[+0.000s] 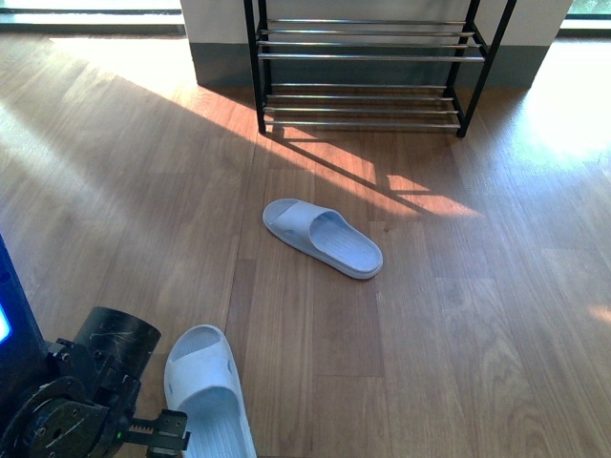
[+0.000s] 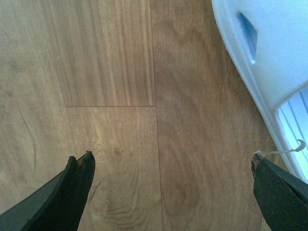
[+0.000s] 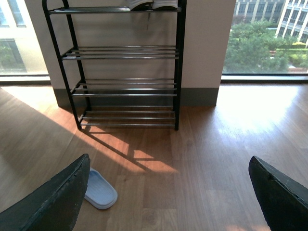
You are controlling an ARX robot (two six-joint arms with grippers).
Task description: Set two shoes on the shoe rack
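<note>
The sole lies wide and flat on the floor, so I should next use my right gripper to pick up the far slide by the side of its raised strap.
Two pale blue slides lie on the wooden floor. One slide lies mid-floor, at an angle, well short of the shoe rack. The other slide lies close by, beside my left arm. In the left wrist view my left gripper is open and empty over bare floor, with the near slide just beside one finger. My right gripper is open and empty, held above the floor and facing the rack. The end of the far slide shows by one finger.
The rack stands against a wall with a grey skirting, between bright windows. Its lower tiers of chrome bars carry nothing. The edges of a pair of shoes show on the top tier. Sunlit patches cross the floor in front of the rack.
</note>
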